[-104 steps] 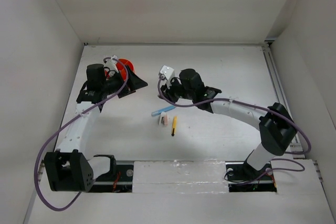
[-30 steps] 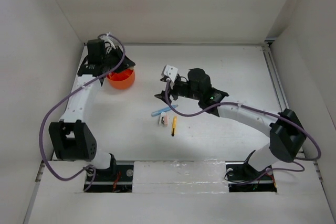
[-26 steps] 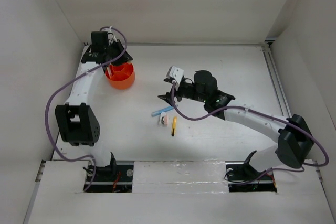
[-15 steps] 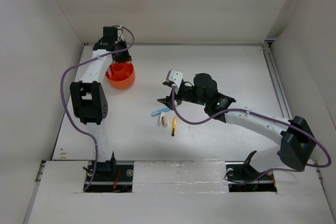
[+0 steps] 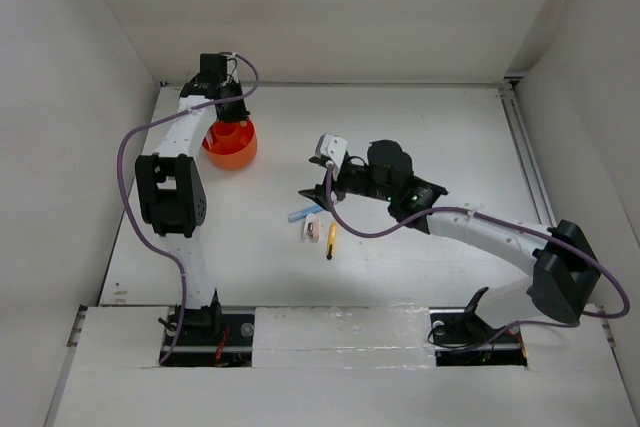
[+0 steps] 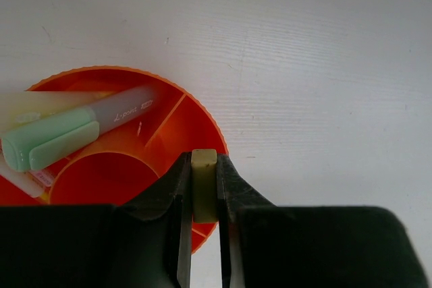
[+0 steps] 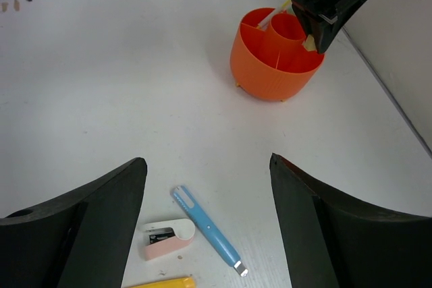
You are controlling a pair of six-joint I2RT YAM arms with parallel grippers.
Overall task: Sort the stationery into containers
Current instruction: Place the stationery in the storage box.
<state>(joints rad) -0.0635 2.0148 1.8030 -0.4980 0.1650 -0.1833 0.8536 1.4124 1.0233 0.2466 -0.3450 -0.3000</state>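
I need to open my left gripper now: the tan eraser hangs inside the orange tub's rim above a free section of the tub, so it would end up in that section.
The orange tub stands at the back left of the table. My left gripper hangs over its rim, shut on a tan eraser. A pale green marker lies in one compartment of the tub. My right gripper is open and hovers just behind a blue pen, a white-pink mini stapler and the end of a yellow pencil. From above, that gripper sits near the centre of the table.
White enclosure walls close in the table; the left wall runs close to the tub. A metal rail lines the right side. A white foam strip covers the near edge between the arm bases.
The left arm has swung back and come down, bringing its gripper with the eraser over the tub's far rim. The right gripper has risen and opened wider.
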